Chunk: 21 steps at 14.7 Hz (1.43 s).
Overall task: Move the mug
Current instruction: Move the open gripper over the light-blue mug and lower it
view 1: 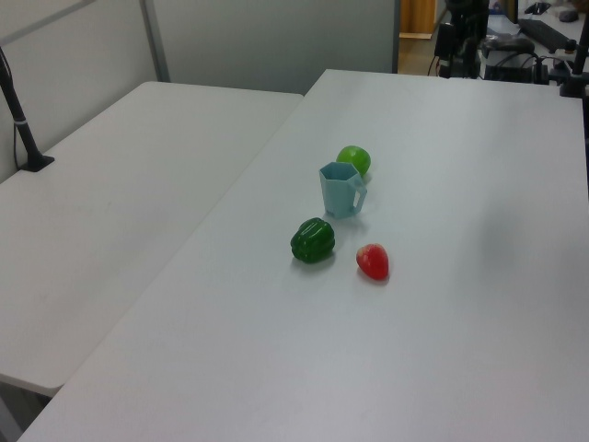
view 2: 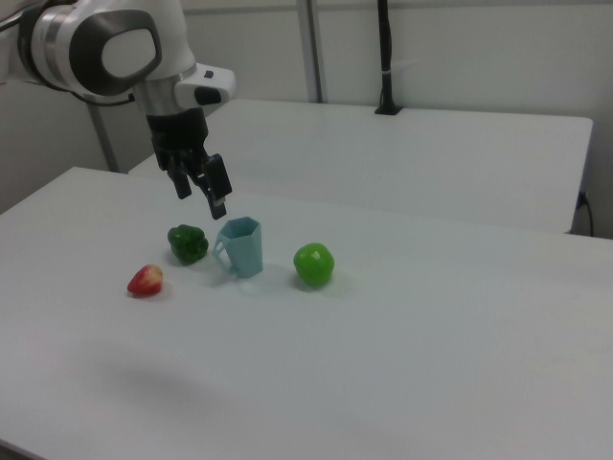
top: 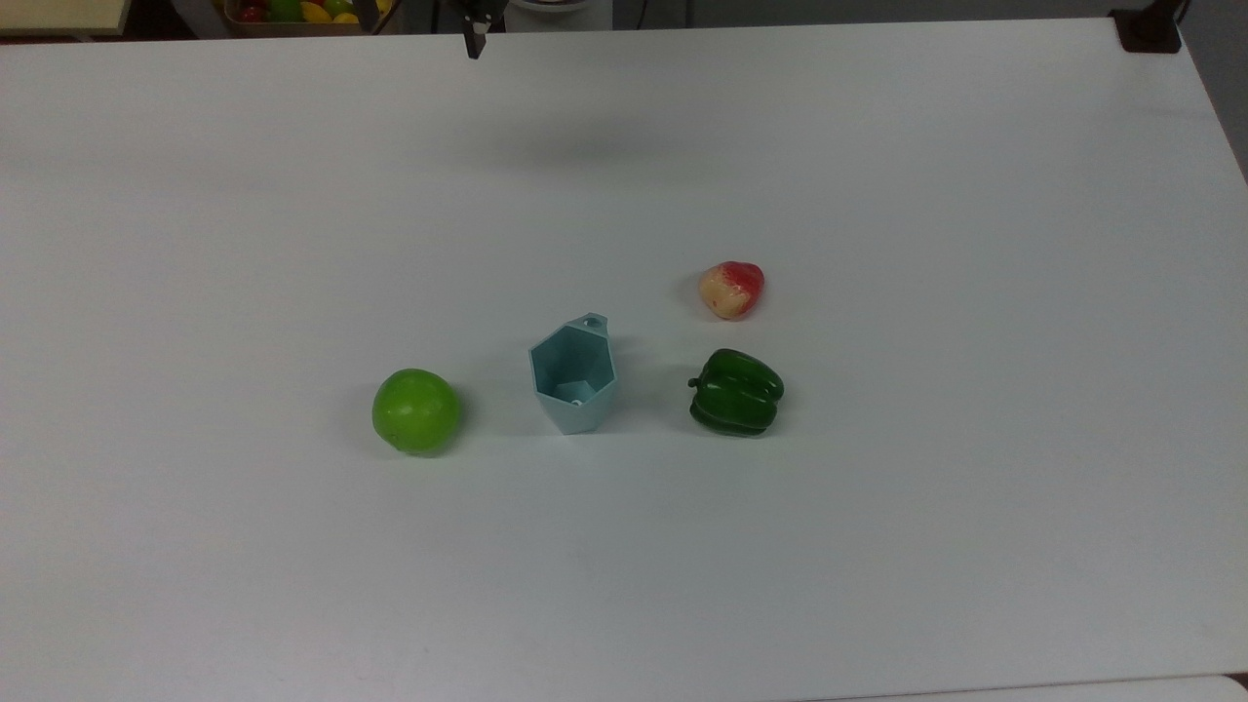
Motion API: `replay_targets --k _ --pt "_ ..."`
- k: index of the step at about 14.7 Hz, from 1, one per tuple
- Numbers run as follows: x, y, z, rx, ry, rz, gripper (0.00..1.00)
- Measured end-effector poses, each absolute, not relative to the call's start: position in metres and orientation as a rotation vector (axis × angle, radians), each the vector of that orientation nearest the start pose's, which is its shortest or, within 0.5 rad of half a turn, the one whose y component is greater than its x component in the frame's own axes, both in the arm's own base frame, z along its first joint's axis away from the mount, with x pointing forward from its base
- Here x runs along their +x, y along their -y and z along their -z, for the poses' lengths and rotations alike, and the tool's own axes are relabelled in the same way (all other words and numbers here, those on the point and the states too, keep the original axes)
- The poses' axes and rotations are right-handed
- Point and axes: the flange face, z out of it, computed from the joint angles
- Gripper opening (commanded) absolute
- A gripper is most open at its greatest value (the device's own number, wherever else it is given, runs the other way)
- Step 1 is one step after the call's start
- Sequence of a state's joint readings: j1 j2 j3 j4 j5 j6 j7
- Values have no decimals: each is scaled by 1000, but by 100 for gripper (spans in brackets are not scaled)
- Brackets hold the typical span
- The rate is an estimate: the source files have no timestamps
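The robot should next lift the pale blue mug by its handle with its gripper, so that the mug can move across the white table.
The mug is a pale blue faceted cup that stands upright near the table's middle, its small tab handle toward the far edge in the top view. It also appears as the mug and the mug. My gripper hangs open in the air with nothing between its fingers. In the right view it is up and to the left of the mug and not touching it. In the top view the gripper pokes in at the far edge of the table.
A green apple lies at the top view's left of the mug. At the top view's right are a dark green pepper and a red-and-cream strawberry. The white table stretches wide, and a second table adjoins it.
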<state>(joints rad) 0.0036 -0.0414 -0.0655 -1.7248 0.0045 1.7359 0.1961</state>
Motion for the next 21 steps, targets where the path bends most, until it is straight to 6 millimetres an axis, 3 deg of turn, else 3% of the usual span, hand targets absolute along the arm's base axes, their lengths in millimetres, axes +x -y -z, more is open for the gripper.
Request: replay_targets --k 13,17,21 --pt "555 32 -580 -3100 -314 54 100" --pt "581 5 -552 -3112 -235 -10 100" --pt "624 -34 -506 -3117 -225 -6 100"
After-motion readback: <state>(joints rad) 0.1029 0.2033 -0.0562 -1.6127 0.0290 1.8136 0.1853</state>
